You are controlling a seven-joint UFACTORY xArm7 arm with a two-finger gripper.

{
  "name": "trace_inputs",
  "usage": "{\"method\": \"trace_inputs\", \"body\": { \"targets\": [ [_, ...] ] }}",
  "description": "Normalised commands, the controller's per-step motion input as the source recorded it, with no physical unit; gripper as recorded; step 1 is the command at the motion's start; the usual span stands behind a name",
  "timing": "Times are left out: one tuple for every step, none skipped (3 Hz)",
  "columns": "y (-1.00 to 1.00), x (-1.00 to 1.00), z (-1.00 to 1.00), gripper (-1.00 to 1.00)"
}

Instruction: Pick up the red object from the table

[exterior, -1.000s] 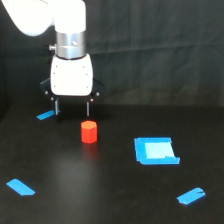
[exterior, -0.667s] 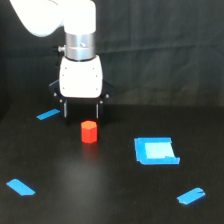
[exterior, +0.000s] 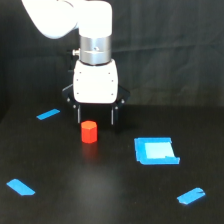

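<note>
I should grab the red object by its upright sides next, and then pick it up.
The red object (exterior: 89, 131) is a small red-orange block standing upright on the black table (exterior: 100, 190), left of centre. My white gripper (exterior: 95, 116) hangs just behind and slightly to the exterior view's right of it, fingers pointing down. The two dark fingers (exterior: 78, 114) are spread apart, so the gripper is open and empty. The fingertips sit at about the height of the block's top. I cannot tell whether the block stands between the fingers or a little in front of them.
A blue square (exterior: 156, 150) lies on the table to the exterior view's right of the block. Blue tape strips lie at the back left (exterior: 48, 114), front left (exterior: 20, 187) and front right (exterior: 190, 196). A black curtain (exterior: 170, 50) hangs behind.
The gripper has moved to the exterior view's right and closer to the red block, now standing over its far side. The block has not moved. The fingers stay open.
</note>
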Motion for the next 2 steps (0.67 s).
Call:
{"method": "trace_inputs", "body": {
  "targets": [
    [-0.47,0.17,-0.09,0.94],
    [-0.46,0.04,-0.16,0.97]
  ]
}}
